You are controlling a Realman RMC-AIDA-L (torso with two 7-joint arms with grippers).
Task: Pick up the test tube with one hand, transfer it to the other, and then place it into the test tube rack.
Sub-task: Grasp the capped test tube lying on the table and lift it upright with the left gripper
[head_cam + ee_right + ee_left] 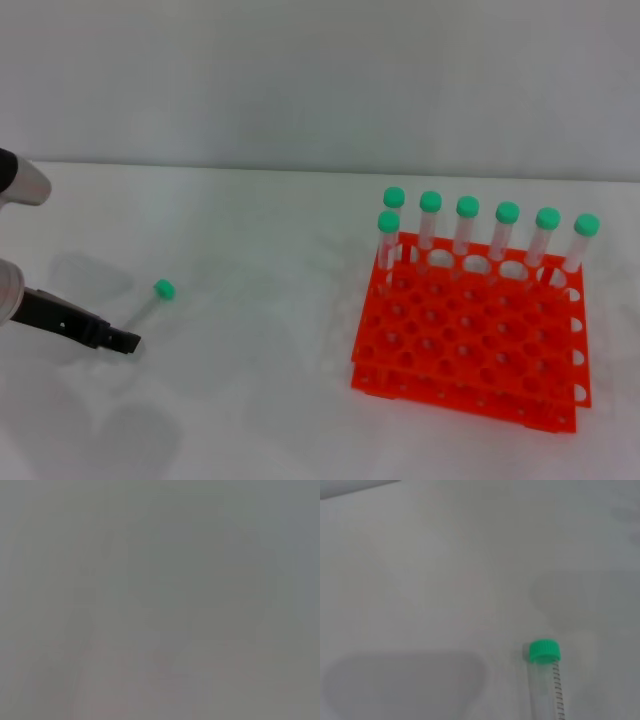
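Observation:
The lying test tube at the table has my fingers down around it, so they would catch the tube if I closed now. My left gripper needs to close on it now.
A test tube with a green cap lies flat on the white table at the left. It also shows in the left wrist view, cap end pointing away from the camera. My left gripper is low over the table at the tube's bottom end, touching it or very close. The orange-red test tube rack stands at the right, with several green-capped tubes upright along its back row and left corner. My right gripper is out of view; the right wrist view shows only a grey blur.
The white table runs back to a grey wall. Most of the rack's holes hold nothing. Bare table lies between the lying tube and the rack.

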